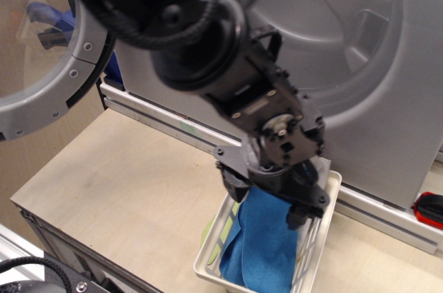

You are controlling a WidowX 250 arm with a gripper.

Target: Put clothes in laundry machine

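I need to grab the blue cloth next by its end closest to the drum [268, 204], so that my gripper can load the laundry machine [325, 37].
The clothes sit in a white lattice basket [210, 257] on the table, in front of the machine. The bright blue cloth [266, 248] shows in the basket. A sliver of the white piece [322, 168] shows behind the arm, and the red piece is hidden by it. My gripper [266, 203] points down over the top of the blue cloth. Its fingers [232, 185] stand spread apart, one on each side of the cloth's upper part, so it is open. The grey laundry machine [325, 37] fills the back, its drum opening uncovered. Its round door [48, 99] is swung open at the left.
A red-and-black hard object [429, 210] lies on the machine's ledge at the far right. The wooden table [118, 182] ends in an edge at the front left. My black arm comes in from the upper left, across the machine's front.
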